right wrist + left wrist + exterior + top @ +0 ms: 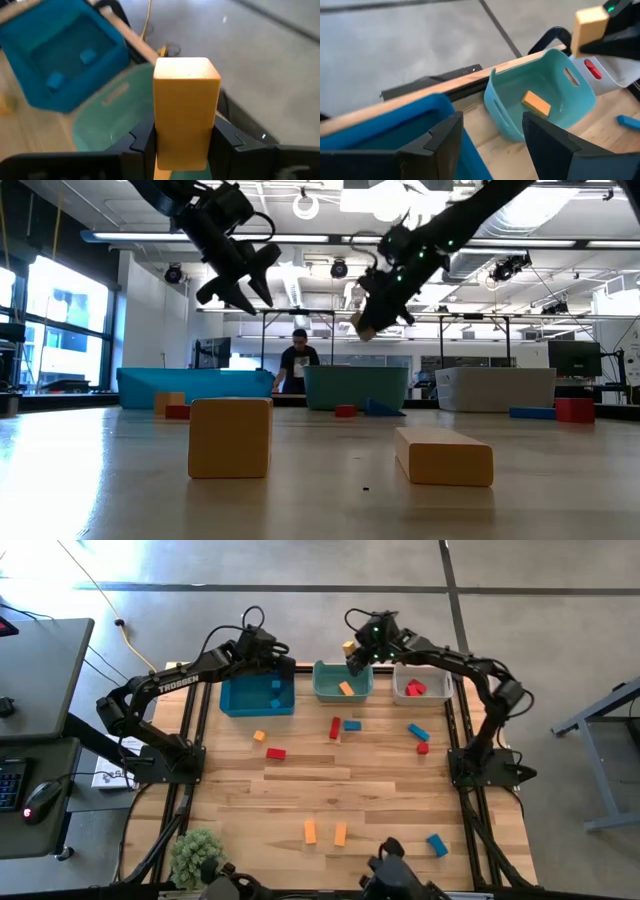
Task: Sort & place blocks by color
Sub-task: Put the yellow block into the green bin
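The orange block hangs high above the teal bin in the high view, so it stays in my right gripper's hold until I lower it.
My right gripper (355, 658) is shut on an orange block (186, 100) above the teal bin (342, 682), which has one orange block (536, 103) lying in it. My left gripper (492, 145) hangs open over the far edge of the blue bin (257, 695), with nothing between its fingers. Two blue blocks (70, 67) lie in the blue bin. The white bin (420, 690) holds red blocks (414, 688). Loose red, blue and orange blocks lie flat on the table: red (335, 728), blue (418, 732), orange (310, 831). My right gripper pinches the orange block by two opposite long sides (159, 135) between its two fingers (227, 137), near the block's lower end. The fingers slant downward and lie across the block. Its free end (187, 67) sticks up above the fingers, clear of the teal bin.
The three bins stand in a row along the table's far edge. An orange block (259, 736) and a red one (276, 753) lie in front of the blue bin. A small plant (196, 855) stands at the near left corner. A person (297, 362) stands beyond the table.
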Action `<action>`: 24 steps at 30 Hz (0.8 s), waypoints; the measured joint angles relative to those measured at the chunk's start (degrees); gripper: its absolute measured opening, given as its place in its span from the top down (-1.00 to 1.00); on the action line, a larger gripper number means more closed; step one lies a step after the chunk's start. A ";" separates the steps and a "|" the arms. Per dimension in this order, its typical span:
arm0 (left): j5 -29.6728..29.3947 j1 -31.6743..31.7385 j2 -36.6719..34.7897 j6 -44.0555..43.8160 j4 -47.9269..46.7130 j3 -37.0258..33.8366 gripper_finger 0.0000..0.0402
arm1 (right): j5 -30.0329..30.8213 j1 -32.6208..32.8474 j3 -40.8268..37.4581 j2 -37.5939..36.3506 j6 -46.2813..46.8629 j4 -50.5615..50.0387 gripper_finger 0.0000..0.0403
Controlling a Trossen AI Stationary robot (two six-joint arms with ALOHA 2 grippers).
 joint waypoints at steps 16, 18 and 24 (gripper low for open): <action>0.31 -6.07 0.00 -8.41 -20.93 -0.02 0.03 | -3.83 0.16 1.59 7.17 0.05 -9.98 0.48; 0.69 -7.17 0.00 -8.43 -23.91 -0.02 0.03 | -3.77 0.16 1.59 7.32 0.07 -9.98 0.42; 0.89 -10.78 0.00 -9.63 -31.15 -0.02 0.03 | -3.56 0.16 1.59 7.50 0.07 -10.12 0.36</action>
